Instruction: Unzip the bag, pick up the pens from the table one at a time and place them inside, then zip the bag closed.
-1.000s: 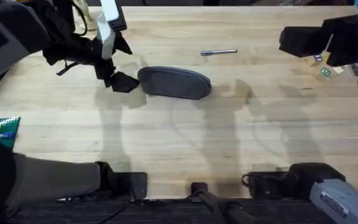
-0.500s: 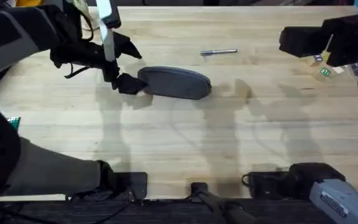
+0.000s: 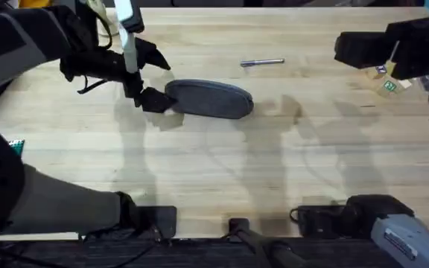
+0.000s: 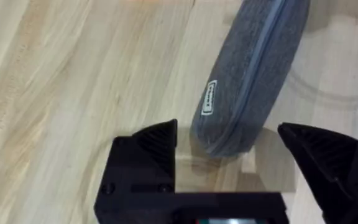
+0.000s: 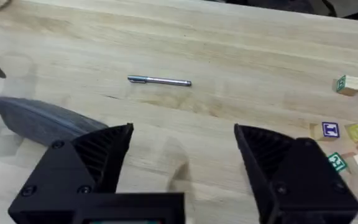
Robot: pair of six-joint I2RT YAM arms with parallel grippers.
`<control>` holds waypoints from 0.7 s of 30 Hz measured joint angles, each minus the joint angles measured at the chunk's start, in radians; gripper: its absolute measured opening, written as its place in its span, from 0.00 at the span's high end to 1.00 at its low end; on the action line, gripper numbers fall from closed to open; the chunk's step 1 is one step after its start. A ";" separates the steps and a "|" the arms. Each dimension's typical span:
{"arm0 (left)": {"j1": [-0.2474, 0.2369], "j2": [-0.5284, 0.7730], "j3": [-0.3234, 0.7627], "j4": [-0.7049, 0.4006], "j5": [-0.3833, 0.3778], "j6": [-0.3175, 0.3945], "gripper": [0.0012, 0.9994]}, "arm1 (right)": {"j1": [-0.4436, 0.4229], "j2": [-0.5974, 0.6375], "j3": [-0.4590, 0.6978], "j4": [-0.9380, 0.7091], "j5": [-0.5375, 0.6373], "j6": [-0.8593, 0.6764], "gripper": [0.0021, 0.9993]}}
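Note:
The right gripper has to work the zipper from the other end, so the left gripper needs to leave the grey bag's zipper (image 4: 255, 65) free to open and hold the grey bag by its rounded end (image 4: 221, 134) beside the white label.
The grey bag (image 3: 208, 98) lies zipped on the table (image 3: 214, 171), left of centre. My left gripper (image 3: 153, 82) is open, its fingers (image 4: 157, 146) straddling the bag's (image 4: 248, 74) left rounded end without closing on it. A silver-grey pen (image 3: 262, 62) lies behind the bag, toward the far edge, also seen as the pen (image 5: 159, 80) in the right wrist view. My right gripper (image 5: 182, 143) is open and held high at the far right, holding nothing, well away from the bag (image 5: 39, 119).
Small lettered wooden blocks (image 5: 340, 130) lie at the far right near the right arm (image 3: 393, 45). A green object (image 3: 15, 147) peeks out at the left edge beside the left arm.
The left gripper moved right and slightly nearer over the last second, closing in on the bag's left end, then held still. The right arm has not moved.

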 joint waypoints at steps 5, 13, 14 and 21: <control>0.000 0.000 0.000 -0.019 0.000 0.000 0.01 | 0.000 0.000 0.000 0.000 0.000 0.000 0.00; 0.000 0.000 0.000 -0.054 0.000 0.000 0.01 | 0.000 0.000 0.000 0.000 0.000 0.000 0.00; 0.000 0.000 0.000 -0.056 0.000 0.000 0.01 | 0.000 0.000 0.000 0.000 0.000 0.000 0.00; -0.018 0.000 0.000 -0.043 0.000 -0.002 0.21 | 0.000 0.000 0.000 0.000 0.000 0.000 0.00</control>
